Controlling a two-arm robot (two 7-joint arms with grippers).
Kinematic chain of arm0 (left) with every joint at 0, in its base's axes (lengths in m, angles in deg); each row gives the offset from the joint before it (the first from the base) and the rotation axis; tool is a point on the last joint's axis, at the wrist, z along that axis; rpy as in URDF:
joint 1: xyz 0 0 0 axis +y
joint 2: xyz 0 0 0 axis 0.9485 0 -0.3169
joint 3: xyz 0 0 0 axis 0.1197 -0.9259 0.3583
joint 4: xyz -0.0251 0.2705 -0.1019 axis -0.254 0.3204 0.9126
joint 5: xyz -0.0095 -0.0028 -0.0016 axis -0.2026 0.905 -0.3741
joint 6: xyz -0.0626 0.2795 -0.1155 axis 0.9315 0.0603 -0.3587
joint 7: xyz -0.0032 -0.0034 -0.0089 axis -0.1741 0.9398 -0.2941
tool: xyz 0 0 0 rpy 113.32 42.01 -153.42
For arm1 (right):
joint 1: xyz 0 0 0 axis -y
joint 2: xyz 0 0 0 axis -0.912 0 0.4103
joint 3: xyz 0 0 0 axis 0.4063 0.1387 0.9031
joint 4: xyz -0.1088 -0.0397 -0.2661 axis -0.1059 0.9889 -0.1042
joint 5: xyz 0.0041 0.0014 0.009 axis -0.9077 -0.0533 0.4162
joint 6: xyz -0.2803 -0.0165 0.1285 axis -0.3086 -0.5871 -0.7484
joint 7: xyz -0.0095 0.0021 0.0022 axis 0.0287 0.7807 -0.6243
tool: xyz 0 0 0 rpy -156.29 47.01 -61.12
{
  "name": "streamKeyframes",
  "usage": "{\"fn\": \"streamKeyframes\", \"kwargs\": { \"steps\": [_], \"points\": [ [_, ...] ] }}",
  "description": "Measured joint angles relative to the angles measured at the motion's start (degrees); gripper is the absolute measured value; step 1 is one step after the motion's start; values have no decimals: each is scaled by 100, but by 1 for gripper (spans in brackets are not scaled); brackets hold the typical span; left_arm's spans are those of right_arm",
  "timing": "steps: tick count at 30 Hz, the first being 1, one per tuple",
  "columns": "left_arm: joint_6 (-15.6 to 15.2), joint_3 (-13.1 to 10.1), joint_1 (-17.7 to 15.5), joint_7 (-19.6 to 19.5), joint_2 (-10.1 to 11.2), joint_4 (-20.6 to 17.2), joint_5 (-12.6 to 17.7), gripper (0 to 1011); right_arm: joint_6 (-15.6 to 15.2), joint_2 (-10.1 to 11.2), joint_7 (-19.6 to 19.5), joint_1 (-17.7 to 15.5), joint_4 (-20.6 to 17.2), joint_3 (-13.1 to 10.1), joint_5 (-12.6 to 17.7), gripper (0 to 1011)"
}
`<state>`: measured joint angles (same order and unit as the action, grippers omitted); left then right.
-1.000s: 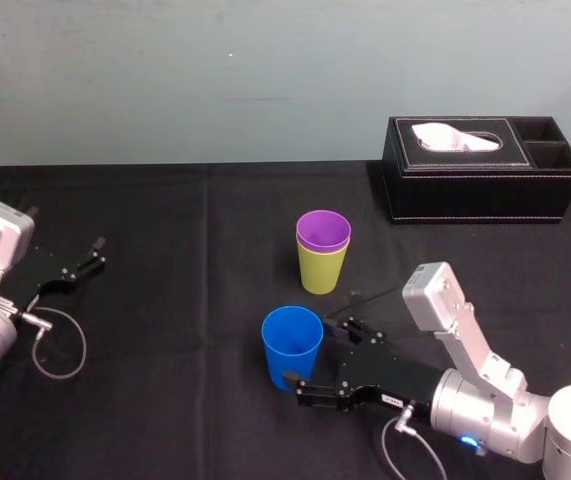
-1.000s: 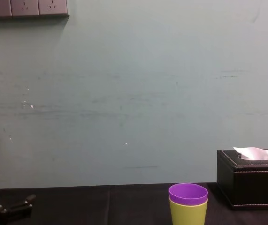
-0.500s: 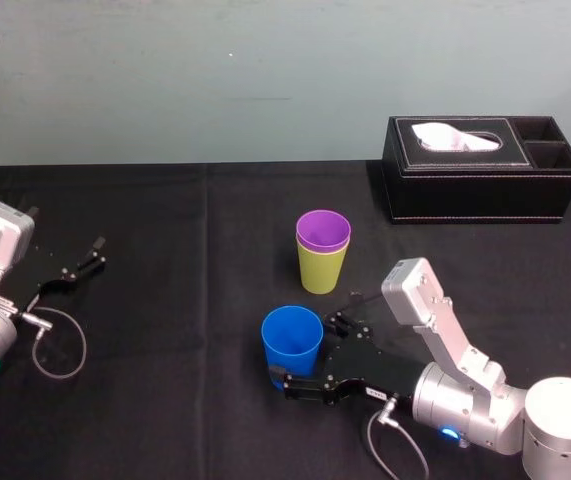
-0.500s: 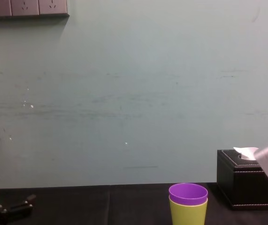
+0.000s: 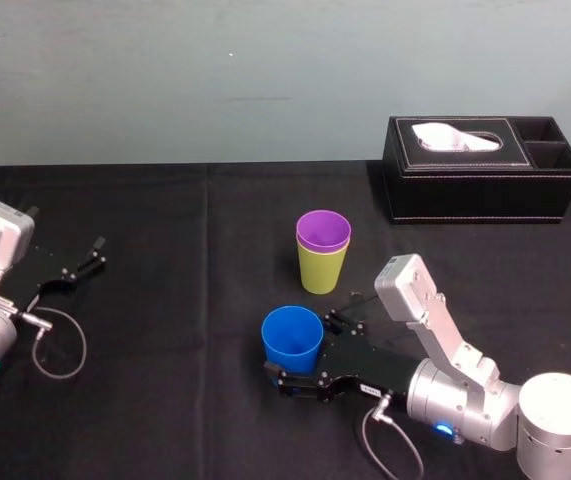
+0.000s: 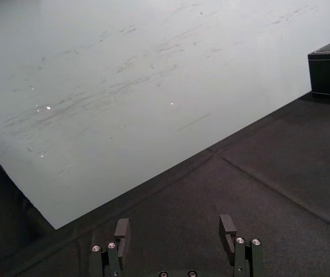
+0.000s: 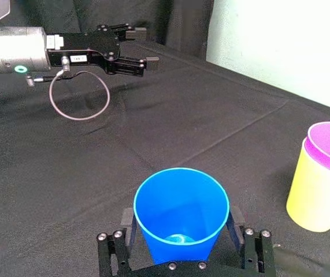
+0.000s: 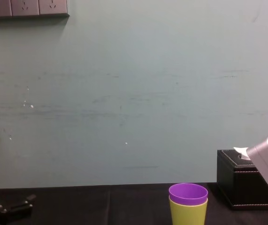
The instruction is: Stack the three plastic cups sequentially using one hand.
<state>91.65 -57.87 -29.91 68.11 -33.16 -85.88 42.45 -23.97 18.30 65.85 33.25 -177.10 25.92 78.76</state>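
Observation:
The robot's right gripper should next pick up the blue cup (image 7: 181,212) by its narrower lower sides so it can stack it, because the cup's wide rim (image 7: 182,169) almost fills the gripper's open fingers.
A blue cup (image 5: 292,338) stands upright near the table's front middle. My right gripper (image 5: 303,350) is open around it: in the right wrist view its two black fingers (image 7: 128,221) flank the blue cup (image 7: 181,212) low on its sides with slim gaps. Just behind it, a purple cup (image 5: 323,230) sits nested inside a yellow-green cup (image 5: 321,268); the chest view also shows the purple cup (image 8: 188,193) in the yellow-green cup (image 8: 188,213). My left gripper (image 5: 83,263) rests open and empty at the far left, its fingers (image 6: 122,229) spread.
A black tissue box (image 5: 480,170) stands at the back right, behind and to the right of the nested cups. A grey cable loop (image 5: 60,345) lies by the left arm. The table is covered in black cloth (image 5: 185,260), and a pale wall rises behind it.
My right gripper has slid left so its fingers now straddle the blue cup. The cups and the left arm have not moved.

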Motion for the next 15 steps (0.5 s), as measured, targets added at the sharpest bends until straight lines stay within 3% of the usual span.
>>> {"fn": "streamKeyframes", "kwargs": {
  "steps": [9,15],
  "points": [
    [0,0,0,0,0,0,0,1010,0,4,-1,-6,-1,-4,3,799],
    [0,0,0,0,0,0,0,1010,2,7,-3,-8,-3,-8,4,743]
  ]
}}
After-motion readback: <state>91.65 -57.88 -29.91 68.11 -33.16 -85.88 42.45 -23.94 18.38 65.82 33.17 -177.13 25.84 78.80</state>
